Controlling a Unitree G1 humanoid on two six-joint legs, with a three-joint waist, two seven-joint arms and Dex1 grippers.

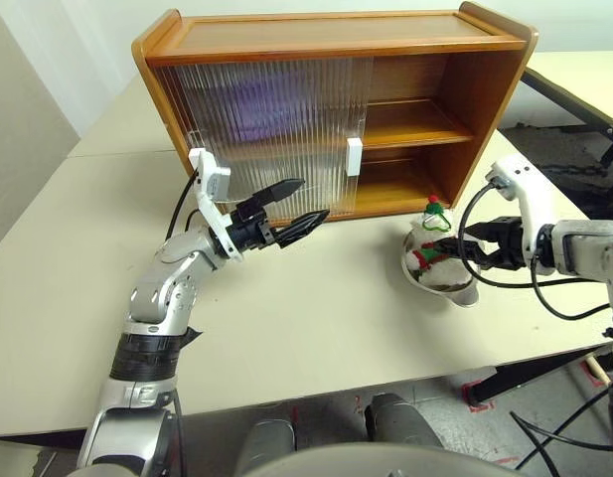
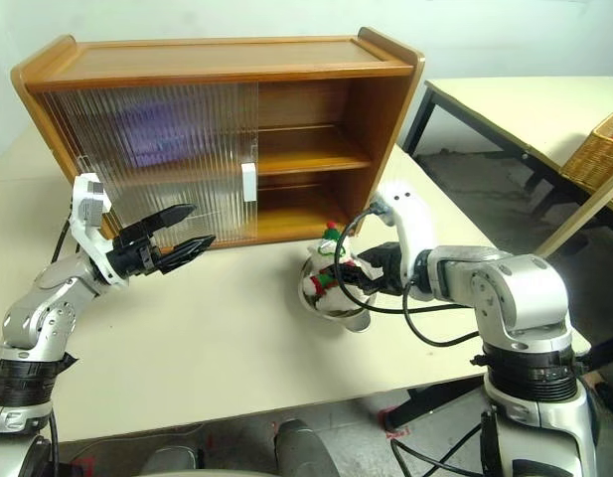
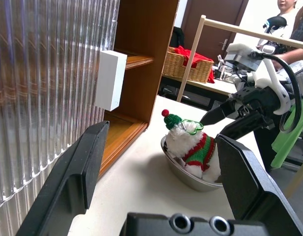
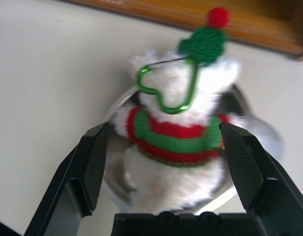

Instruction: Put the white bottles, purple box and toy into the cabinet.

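Observation:
The right gripper isn't ready to close yet: its fingers are above the toy's red-and-green sweater (image 4: pixel 176 138), over the steel bowl (image 4: pixel 114 169), and would miss now. It needs to go lower first, then close on the toy.
The toy (image 1: pixel 430 238), a fluffy white plush with a red-and-green sweater and a green hat, sits in a round steel bowl (image 1: pixel 455 290) on the table, in front of the cabinet's (image 1: pixel 326 109) open right half. My right gripper (image 4: pixel 163 132) is open and tilted down at the toy, one finger on each side, not closed on it. My left gripper (image 1: pixel 313 199) hangs open and empty before the ribbed sliding door (image 1: pixel 271 129). A purple blur, the purple box (image 1: pixel 258 104), shows through that door on the upper shelf. The white bottles are hidden.
The door's white handle (image 1: pixel 354 156) stands at the cabinet's middle. The right-hand shelves (image 1: pixel 410 124) are bare. A wicker basket (image 2: pixel 599 149) rests on a second table at the right. A person (image 3: pixel 289 7) stands far behind. The table's front edge lies some way below the bowl.

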